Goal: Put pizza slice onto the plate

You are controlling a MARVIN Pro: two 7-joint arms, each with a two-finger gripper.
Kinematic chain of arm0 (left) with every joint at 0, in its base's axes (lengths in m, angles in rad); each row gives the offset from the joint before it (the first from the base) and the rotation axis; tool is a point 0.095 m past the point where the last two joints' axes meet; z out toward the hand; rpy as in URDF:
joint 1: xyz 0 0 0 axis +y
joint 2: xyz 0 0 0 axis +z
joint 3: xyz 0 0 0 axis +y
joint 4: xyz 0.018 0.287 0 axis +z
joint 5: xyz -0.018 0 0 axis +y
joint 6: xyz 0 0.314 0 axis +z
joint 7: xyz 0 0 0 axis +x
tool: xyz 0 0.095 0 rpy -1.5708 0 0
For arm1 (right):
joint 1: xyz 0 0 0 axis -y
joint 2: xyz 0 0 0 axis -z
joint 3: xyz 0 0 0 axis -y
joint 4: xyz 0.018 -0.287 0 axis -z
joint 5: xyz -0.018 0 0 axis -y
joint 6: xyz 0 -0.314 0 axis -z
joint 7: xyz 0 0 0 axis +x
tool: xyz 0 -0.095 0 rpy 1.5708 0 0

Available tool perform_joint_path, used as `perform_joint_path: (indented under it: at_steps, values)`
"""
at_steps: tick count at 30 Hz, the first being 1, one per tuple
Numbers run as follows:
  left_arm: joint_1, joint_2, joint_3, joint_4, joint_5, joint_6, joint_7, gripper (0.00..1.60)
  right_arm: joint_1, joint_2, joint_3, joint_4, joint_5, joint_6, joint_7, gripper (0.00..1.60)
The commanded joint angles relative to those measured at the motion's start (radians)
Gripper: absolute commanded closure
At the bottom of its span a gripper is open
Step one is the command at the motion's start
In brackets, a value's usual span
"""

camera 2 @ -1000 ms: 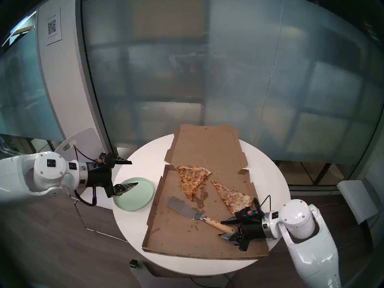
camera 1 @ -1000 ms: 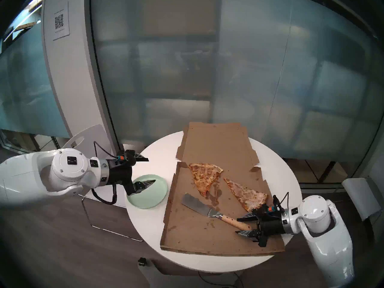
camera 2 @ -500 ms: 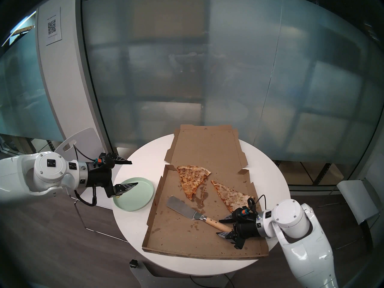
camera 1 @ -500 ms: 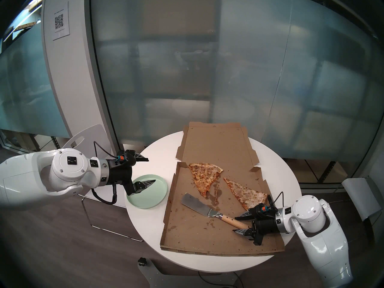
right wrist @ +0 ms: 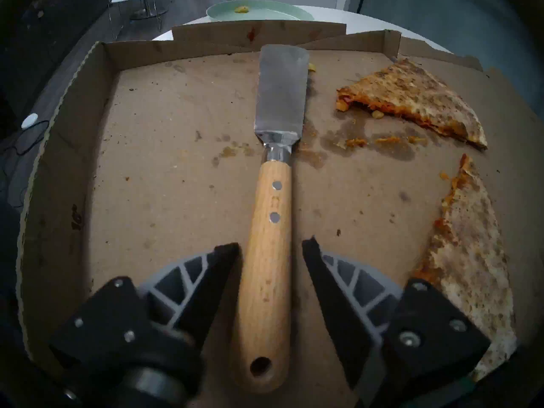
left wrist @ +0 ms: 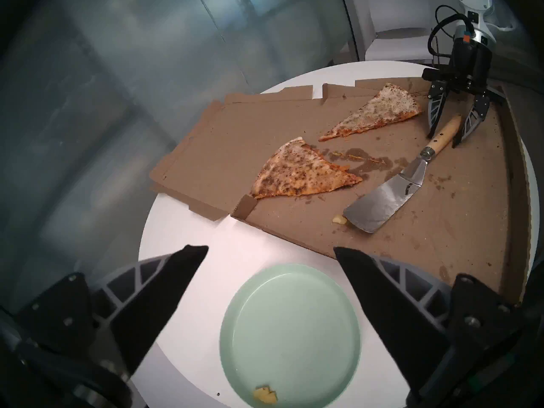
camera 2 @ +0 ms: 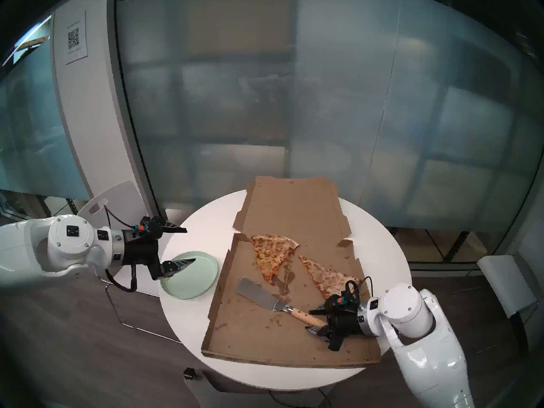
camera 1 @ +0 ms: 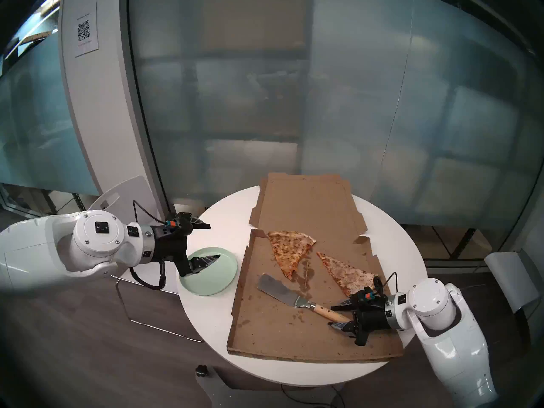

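The right gripper grabs the spatula by its wooden handle (camera 1: 328, 313) next. This keeps the spatula's metal blade (camera 1: 278, 290) free to slide under the pizza slice.
The pizza slice (camera 1: 348, 273), long and pale-cheesed, lies in the right part of the open pizza box (camera 1: 265, 325); it also shows as the pizza slice (right wrist: 468, 251). The mint-green plate (camera 1: 219, 280) sits on the table left of the box, seen closer as the plate (left wrist: 291, 325). A metal spatula (right wrist: 268, 251) with a wooden handle lies in the box. My right gripper (right wrist: 272, 245) is open, one finger on each side of the handle, with gaps showing. Above the plate, my left gripper (left wrist: 270, 249) hangs open and empty.
A wider, browner slice (camera 1: 287, 250) lies further back in the box. A small yellow crumb (left wrist: 265, 395) sits on the plate. The round white table (camera 1: 212, 339) ends close to the box's front and right edges. The box lid (camera 1: 306, 204) lies flat behind.
My right gripper has slid forward along the spatula handle, so the handle's end now lies between its fingers. The left arm, slices and plate have not moved.
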Motion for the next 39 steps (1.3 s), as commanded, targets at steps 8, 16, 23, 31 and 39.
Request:
perform_joint_path:
  at_steps: [8, 16, 23, 31, 39]
  values:
    - [-0.013, -0.002, -0.014, 0.001, 0.001, 0.0, -0.002, 0.0, 0.023, 0.008, -0.01, -0.007, -0.007, -0.006, 0.013, 1.0]
    - [-0.013, -0.002, -0.014, 0.001, 0.001, 0.0, -0.002, 0.0, 0.028, 0.012, -0.006, -0.017, -0.008, -0.003, 0.023, 1.6]
    - [-0.013, -0.002, -0.013, 0.001, 0.001, -0.001, -0.001, 0.0, 0.032, 0.022, 0.038, -0.059, 0.029, 0.023, 0.069, 1.6]
    - [-0.013, -0.002, -0.013, 0.001, 0.001, -0.001, -0.001, 0.0, 0.012, 0.055, 0.128, -0.135, 0.073, 0.067, 0.143, 1.6]
    - [-0.014, -0.002, -0.013, 0.001, 0.001, -0.001, -0.001, 0.0, -0.046, 0.109, 0.222, -0.199, 0.072, 0.109, 0.219, 1.6]
